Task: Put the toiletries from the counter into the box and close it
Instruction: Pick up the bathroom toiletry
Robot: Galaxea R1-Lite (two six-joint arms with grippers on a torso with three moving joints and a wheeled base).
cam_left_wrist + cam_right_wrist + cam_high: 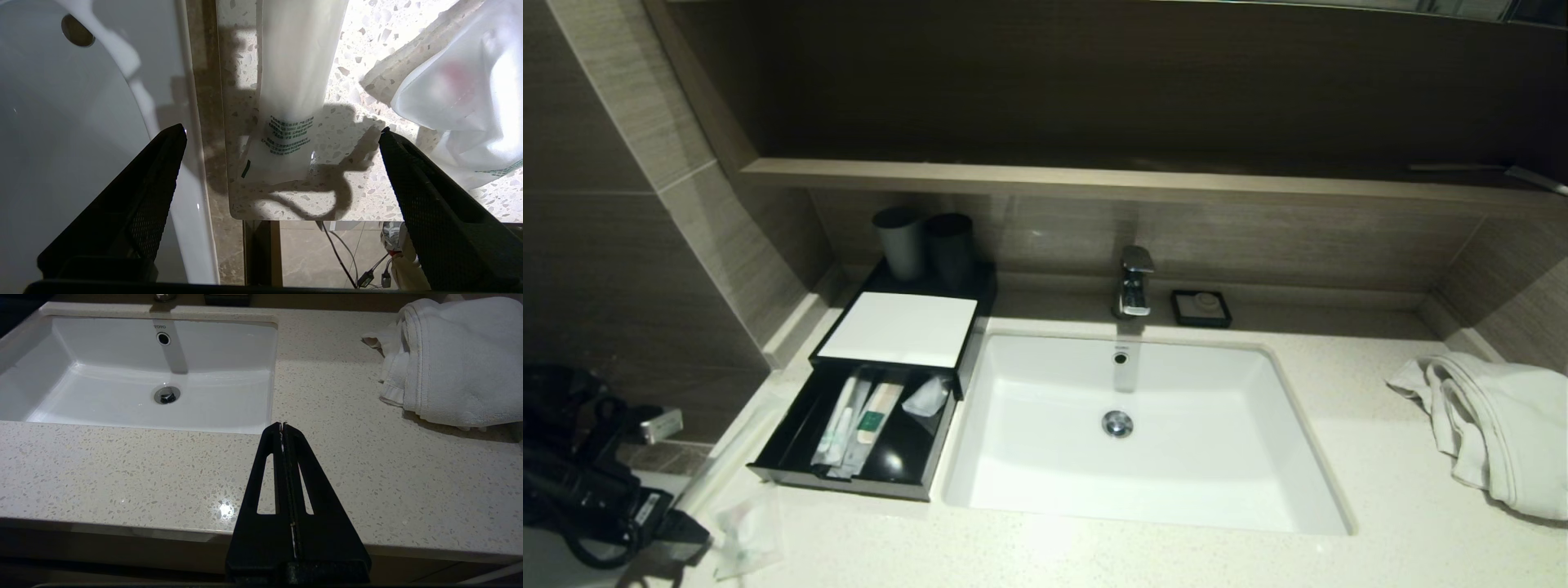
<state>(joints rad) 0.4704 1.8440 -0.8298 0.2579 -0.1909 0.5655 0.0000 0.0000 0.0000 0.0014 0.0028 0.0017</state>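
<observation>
My left gripper is ready to close. Closing now would hold the white sachet now. Its fingers are on both sides of the sachet, around its printed end [287, 139], and one finger meets its own shadow on the counter.
The black box [894, 282] stands left of the sink with its drawer [841, 483] pulled open; the drawer holds several wrapped toiletries [858, 420]. A long white sachet [727, 453] lies on the counter left of the drawer and also shows in the left wrist view [292, 81]. A translucent bag [745, 539] lies near the counter's front left corner and also shows in the left wrist view [461, 94]. My left gripper [282, 132] is open and empty above that corner, with the sachet's end between its fingers; it also shows in the head view [678, 529]. My right gripper [283, 425] is shut and empty over the counter's front edge, right of the sink.
A white sink [1013, 490] with a faucet [1134, 282] fills the middle of the counter. Two dark cups [923, 241] stand on the back of the box. A soap dish [1201, 308] sits by the faucet. A white towel [1494, 425] lies at the right. A tiled wall closes the left side.
</observation>
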